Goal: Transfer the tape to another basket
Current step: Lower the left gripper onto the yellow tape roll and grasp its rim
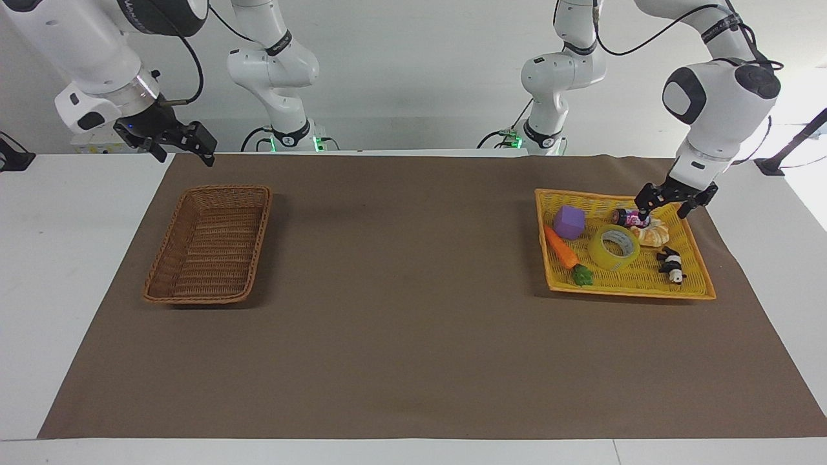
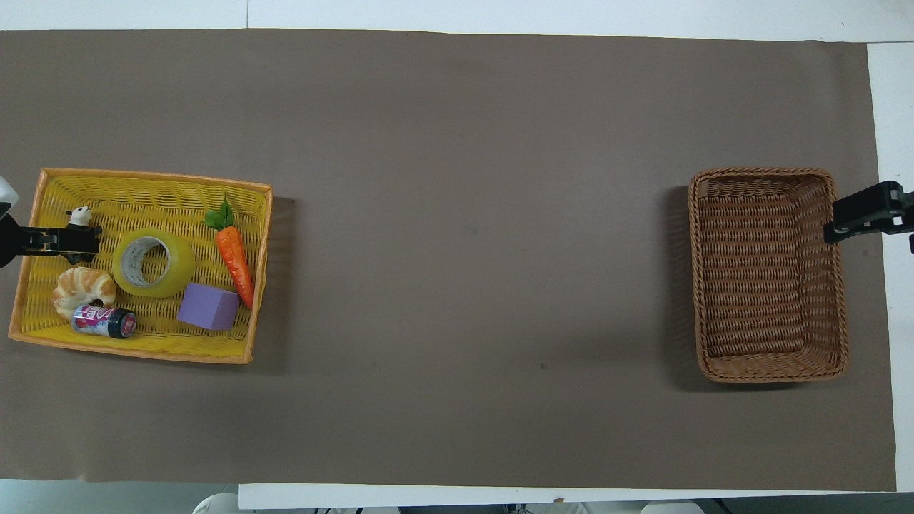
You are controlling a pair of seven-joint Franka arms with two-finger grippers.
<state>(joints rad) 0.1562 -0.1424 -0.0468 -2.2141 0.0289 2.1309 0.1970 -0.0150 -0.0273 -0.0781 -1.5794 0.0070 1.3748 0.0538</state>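
Note:
My left gripper takes hold of the tape roll's ring side next. The roll is wide across, but its ring side (image 2: 126,263) is narrow beside the roll's open hole (image 2: 155,264).
The yellow tape roll (image 1: 614,247) lies flat in the yellow-orange tray (image 1: 630,292) at the left arm's end of the table; it also shows in the overhead view (image 2: 153,263). My left gripper (image 1: 663,209) is open and hangs low over the tray's outer end, above the panda, beside the tape and not touching it. In the overhead view the left gripper (image 2: 64,243) covers part of the panda. The dark brown wicker basket (image 1: 210,242) stands empty at the right arm's end (image 2: 767,275). My right gripper (image 1: 184,152) is open and waits raised by that basket's edge (image 2: 864,218).
The tray also holds an orange carrot (image 1: 561,247), a purple cube (image 1: 569,221), a croissant (image 1: 652,234), a small bottle (image 1: 630,217) and a panda figure (image 1: 672,265). A brown mat (image 1: 400,310) covers the table between the two baskets.

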